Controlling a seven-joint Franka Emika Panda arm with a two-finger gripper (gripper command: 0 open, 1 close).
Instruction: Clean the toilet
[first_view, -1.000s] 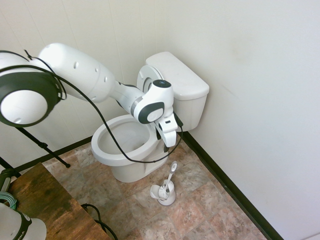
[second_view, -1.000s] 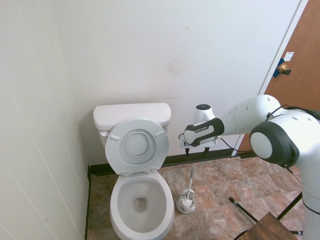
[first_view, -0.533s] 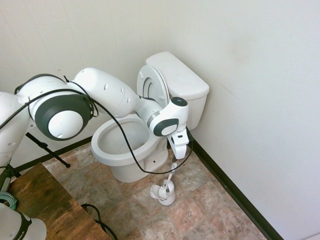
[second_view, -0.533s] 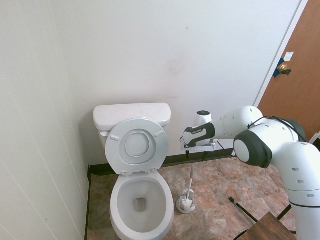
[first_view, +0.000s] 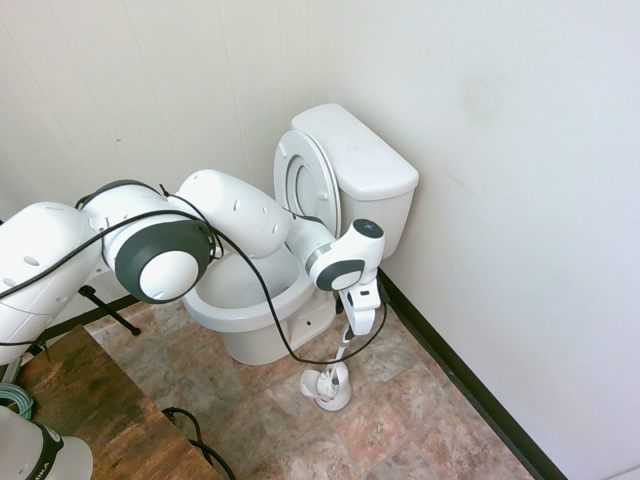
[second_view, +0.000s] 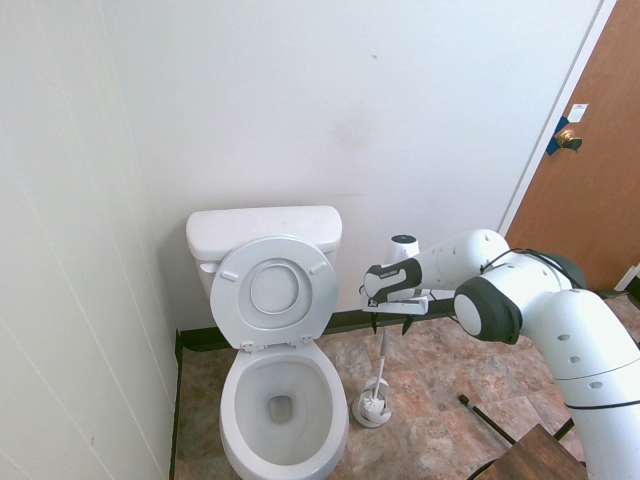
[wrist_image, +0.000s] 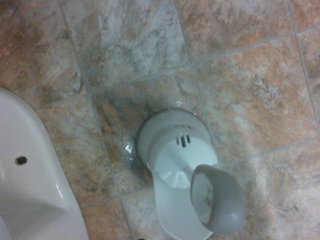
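Observation:
The toilet brush's grey handle end (wrist_image: 220, 200) above the floor holder (wrist_image: 172, 145) is ahead of my fingers in the wrist view, so my gripper should lower about 5 cm before closing on it, or it would miss.
The white toilet (first_view: 240, 318) stands against the wall with its ring seat and lid (second_view: 275, 292) raised against the tank (first_view: 356, 152). The bowl (second_view: 283, 400) is open and holds a little water. To the toilet's side, a white toilet brush (second_view: 381, 352) stands upright in its small floor holder (first_view: 328, 388). My gripper (first_view: 349, 335) points down right at the top of the brush handle, also seen from the other side (second_view: 379, 322). In the wrist view the grey handle end (wrist_image: 217, 197) looms close over the holder (wrist_image: 172, 145), beside the toilet's base (wrist_image: 30, 190).
The floor is brown and grey stone tile (wrist_image: 240, 90). White walls with a dark baseboard (first_view: 460, 375) close the corner behind the toilet. A brown door (second_view: 590, 170) is at the far right, and a wooden table corner (first_view: 90, 400) is near the arm's base.
The arm has swung down and away from the bowl's side. My gripper dropped from level with the seat to the top of the brush handle. Toilet and brush have not moved.

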